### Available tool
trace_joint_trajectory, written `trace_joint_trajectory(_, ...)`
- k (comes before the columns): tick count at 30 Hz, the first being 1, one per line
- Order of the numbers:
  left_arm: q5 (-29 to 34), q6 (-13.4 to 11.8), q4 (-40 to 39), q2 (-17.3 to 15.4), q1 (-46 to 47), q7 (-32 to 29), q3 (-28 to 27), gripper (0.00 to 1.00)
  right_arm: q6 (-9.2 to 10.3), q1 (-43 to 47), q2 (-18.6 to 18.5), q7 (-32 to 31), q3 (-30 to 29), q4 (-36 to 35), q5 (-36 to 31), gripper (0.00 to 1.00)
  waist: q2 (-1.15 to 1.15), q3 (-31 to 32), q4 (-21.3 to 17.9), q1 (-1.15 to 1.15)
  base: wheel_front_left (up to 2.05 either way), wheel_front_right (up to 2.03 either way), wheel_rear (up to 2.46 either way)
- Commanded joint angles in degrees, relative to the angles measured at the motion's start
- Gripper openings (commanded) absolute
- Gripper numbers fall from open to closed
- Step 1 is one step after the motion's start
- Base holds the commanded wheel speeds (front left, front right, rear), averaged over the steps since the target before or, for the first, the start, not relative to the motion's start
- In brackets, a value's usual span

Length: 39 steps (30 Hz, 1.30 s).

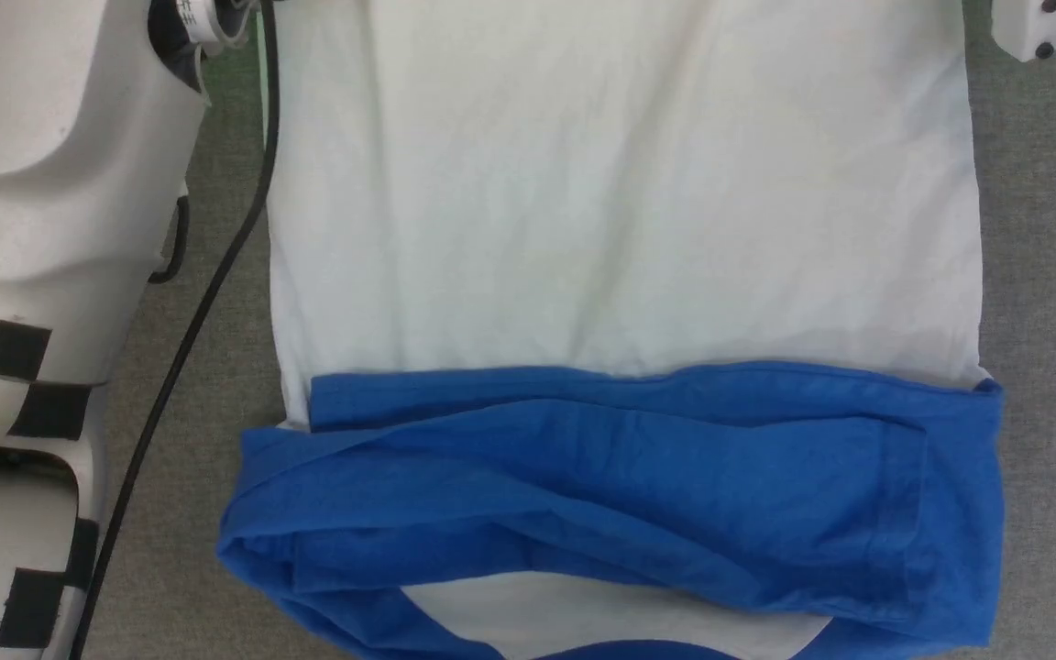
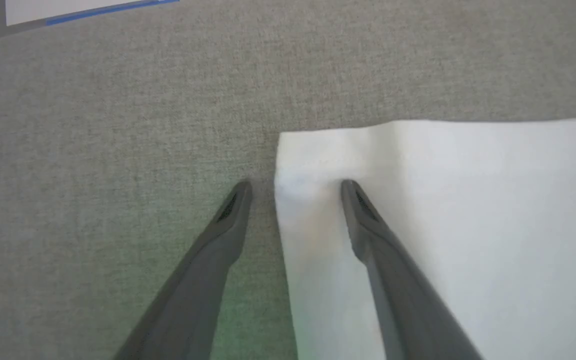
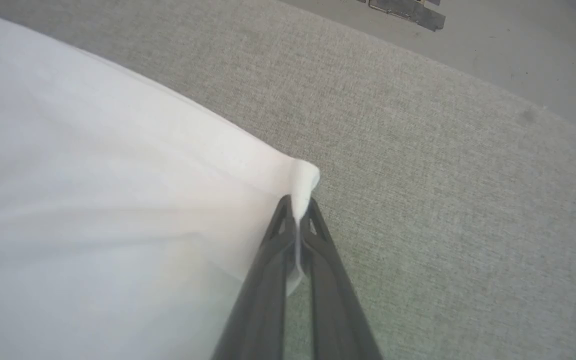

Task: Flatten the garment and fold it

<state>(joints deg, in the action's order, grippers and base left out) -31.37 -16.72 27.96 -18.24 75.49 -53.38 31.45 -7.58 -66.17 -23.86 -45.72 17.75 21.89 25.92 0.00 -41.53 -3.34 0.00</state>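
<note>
The white body needs to fold over the blue sleeves, so my left gripper will next grab the shirt by its white hem corner (image 2: 304, 157).
The garment (image 1: 620, 211) lies spread on the grey cloth surface, white body stretching away from me, blue sleeves (image 1: 638, 486) folded across its near end. In the left wrist view my left gripper (image 2: 295, 192) is open, straddling the side edge of a white corner (image 2: 318, 155): one finger over the fabric, the other over bare surface. My right gripper (image 3: 297, 206) is shut on the other white corner (image 3: 304, 182), the fabric pinched between its tips and pulled up into a small peak.
My pale left arm (image 1: 42, 229) and its black cable (image 1: 189, 330) fill the left side of the head view. Part of the right wrist (image 1: 1041, 27) shows at the top right. Bare grey surface (image 1: 1050, 275) flanks the shirt on both sides.
</note>
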Motion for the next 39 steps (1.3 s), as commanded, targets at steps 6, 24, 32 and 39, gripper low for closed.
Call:
trace_joint_trajectory(6, -2.3, -2.0, -1.7, -0.6, -3.3, 4.5, -3.2, 0.0, 0.09, -0.7, -1.1, 1.2, 0.4, 0.0, 1.2, 0.0, 0.0, 0.2, 0.6, 0.0, 0.0, 0.0, 0.0)
trace_joint_trajectory(24, -0.7, 0.4, -5.3, -1.1, 0.4, 33.9, -10.4, 0.0, 0.09, -8.2, 0.2, 18.1, -6.2, 3.4, -4.9, 0.0, 0.0, 3.7, 2.9, 0.0, 0.0, 0.0, 0.0)
trace_joint_trajectory(32, -3.6, 6.9, -7.2, -1.0, -10.1, 43.2, -10.2, 0.0, 0.09, -1.3, 0.5, 22.6, -3.9, 3.1, -1.2, 0.0, 0.0, 11.8, 3.6, 0.0, 0.0, 0.0, 0.0)
trace_joint_trajectory(39, -4.6, 8.6, -14.5, -1.6, -26.5, 48.7, -8.1, 0.0, 0.09, 13.0, -2.0, 24.9, -3.4, -1.4, 5.1, 0.0, 0.0, 21.8, 5.4, 0.0, 0.0, 0.0, 0.0)
